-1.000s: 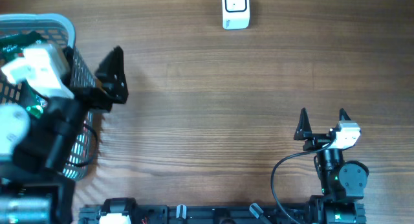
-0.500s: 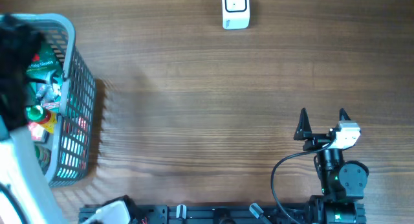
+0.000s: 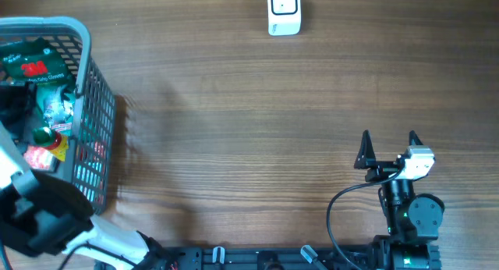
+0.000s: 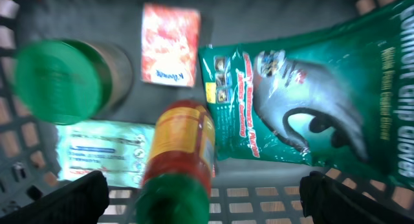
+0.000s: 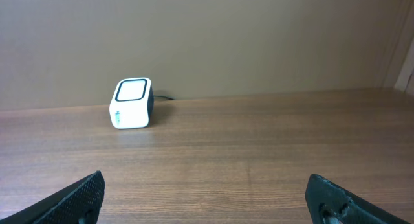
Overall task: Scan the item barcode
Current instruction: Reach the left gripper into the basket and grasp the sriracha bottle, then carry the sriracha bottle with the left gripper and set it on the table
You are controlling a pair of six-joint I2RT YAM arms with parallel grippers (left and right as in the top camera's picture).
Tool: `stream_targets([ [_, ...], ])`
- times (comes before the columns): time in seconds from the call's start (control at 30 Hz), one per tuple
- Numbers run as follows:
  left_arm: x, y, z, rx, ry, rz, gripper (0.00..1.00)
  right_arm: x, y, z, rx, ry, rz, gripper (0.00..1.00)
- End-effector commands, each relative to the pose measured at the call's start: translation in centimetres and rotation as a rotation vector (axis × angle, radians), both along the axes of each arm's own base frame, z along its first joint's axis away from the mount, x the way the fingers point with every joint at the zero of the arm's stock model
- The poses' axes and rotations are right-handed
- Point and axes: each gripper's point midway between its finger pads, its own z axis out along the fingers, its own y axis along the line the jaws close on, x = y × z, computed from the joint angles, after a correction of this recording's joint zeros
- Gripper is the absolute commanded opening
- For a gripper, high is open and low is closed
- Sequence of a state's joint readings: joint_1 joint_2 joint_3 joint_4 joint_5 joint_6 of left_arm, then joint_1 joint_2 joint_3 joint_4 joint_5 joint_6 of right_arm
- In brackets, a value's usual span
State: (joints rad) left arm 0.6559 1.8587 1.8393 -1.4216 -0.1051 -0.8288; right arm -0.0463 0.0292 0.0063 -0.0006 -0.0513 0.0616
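Observation:
The left gripper picks up the red bottle by its green cap end (image 3: 44, 136) next, leaving the yellow label free to face the scanner (image 3: 284, 11).
The items lie in a grey mesh basket (image 3: 78, 36) at the table's left edge. Looking down into it, the left wrist view shows a red bottle with a green cap (image 4: 181, 156), a green-lidded jar (image 4: 61, 78), a small red packet (image 4: 169, 46), a green glove packet (image 4: 304, 94) and a pale green packet (image 4: 97, 156). My left gripper (image 4: 207, 204) hangs open above the bottle, holding nothing. The white barcode scanner (image 3: 284, 11) stands at the far edge, also in the right wrist view (image 5: 132, 103). My right gripper (image 3: 388, 145) rests open and empty near the front right.
The basket's wire wall (image 3: 100, 137) rises beside my left arm (image 3: 47, 219), which reaches in from the front left corner. A black cable (image 3: 335, 204) loops by the right arm's base. Bare wood (image 3: 249, 129) lies between basket and right gripper.
My left arm has swung from the basket's right rim to the left and front, and its gripper now looks down into the basket. The right arm has not moved.

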Motion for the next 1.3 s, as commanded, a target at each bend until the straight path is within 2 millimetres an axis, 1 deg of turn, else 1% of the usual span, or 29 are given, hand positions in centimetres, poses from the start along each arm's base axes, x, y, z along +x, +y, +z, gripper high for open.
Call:
stream_targets([
  [0.0, 0.6, -0.7, -2.4, -0.098, 0.024, 0.01, 1.0, 0.0, 0.0, 0.0, -0.009, -0.002, -0.002, 1.0],
  [0.17, -0.4, -1.6, -5.4, -0.143, 0.08, 0.012, 0.99, 0.0, 0.0, 0.0, -0.009, -0.002, -0.001, 1.0],
  [0.2, -0.7, -1.8, -6.2, -0.153, 0.094, 0.013, 0.95, 0.0, 0.0, 0.0, -0.009, -0.002, -0.001, 1.0],
  [0.3, -1.3, -2.3, -7.6, -0.172, 0.117, 0.013, 0.66, 0.0, 0.0, 0.0, -0.009, -0.002, -0.002, 1.0],
  [0.4, -1.4, -2.3, -7.4, -0.17, 0.117, -0.013, 0.42, 0.0, 0.0, 0.0, -0.009, -0.002, -0.002, 1.0],
  [0.43, -1.5, -2.4, -7.2, -0.168, 0.116, -0.013, 0.4, 0.0, 0.0, 0.0, -0.009, -0.002, -0.001, 1.0],
  [0.47, -1.6, -2.5, -6.9, -0.166, 0.113, -0.013, 0.38, 0.0, 0.0, 0.0, -0.009, -0.002, -0.001, 1.0],
  [0.53, -1.7, -2.6, -6.2, -0.157, 0.1, -0.014, 0.38, 0.0, 0.0, 0.0, -0.01, -0.002, -0.001, 1.0],
  [0.63, -1.9, -2.7, -4.4, -0.13, 0.065, -0.016, 0.38, 0.0, 0.0, 0.0, -0.009, -0.002, -0.001, 1.0],
  [0.7, -1.9, -2.7, -2.0, -0.088, 0.012, -0.021, 0.38, 0.0, 0.0, 0.0, -0.009, -0.002, -0.001, 1.0],
  [0.73, -1.9, -2.7, -0.4, -0.061, -0.021, -0.022, 0.38, 0.0, 0.0, 0.0, -0.009, -0.002, -0.001, 1.0],
  [0.8, -1.9, -2.8, 1.9, -0.024, -0.076, -0.026, 0.39, 0.0, 0.0, 0.0, -0.009, -0.002, -0.001, 0.99],
  [0.83, -1.8, -3.0, 3.5, 0.001, -0.118, -0.031, 0.39, 0.0, 0.0, 0.0, -0.009, -0.002, -0.001, 1.0],
  [0.87, -1.7, -3.2, 5.5, 0.032, -0.177, -0.052, 0.4, 0.0, 0.0, 0.0, -0.01, -0.002, -0.002, 1.0],
  [0.9, -1.6, -3.3, 6.9, 0.051, -0.215, -0.057, 0.4, 0.0, 0.0, 0.0, -0.009, -0.002, -0.001, 1.0],
  [0.93, -1.6, -3.6, 8.7, 0.077, -0.266, -0.065, 0.4, 0.0, 0.0, 0.0, -0.009, -0.002, -0.001, 1.0],
  [0.97, -1.7, -4.1, 10.6, 0.1, -0.322, -0.074, 0.4, 0.0, 0.0, 0.0, -0.01, -0.002, -0.002, 1.0],
  [1.03, -1.9, -4.9, 13.7, 0.137, -0.416, -0.09, 0.41, 0.0, 0.0, 0.0, -0.009, -0.002, -0.001, 1.0],
  [1.13, -2.2, -7.1, 19.6, 0.195, -0.612, -0.143, 0.42, 0.0, 0.0, 0.0, -0.009, -0.002, -0.001, 1.0],
  [1.2, -2.1, -9.5, 23.8, 0.206, -0.778, -0.215, 0.42, 0.0, 0.0, 0.0, -0.01, -0.002, -0.001, 1.0],
  [1.23, -2.0, -10.8, 25.2, 0.188, -0.848, -0.258, 0.43, 0.0, 0.0, 0.0, -0.009, -0.002, -0.001, 1.0],
  [1.27, -1.9, -12.4, 26.2, 0.15, -0.907, -0.307, 0.42, 0.0, 0.0, 0.0, -0.009, -0.002, -0.001, 1.0],
])
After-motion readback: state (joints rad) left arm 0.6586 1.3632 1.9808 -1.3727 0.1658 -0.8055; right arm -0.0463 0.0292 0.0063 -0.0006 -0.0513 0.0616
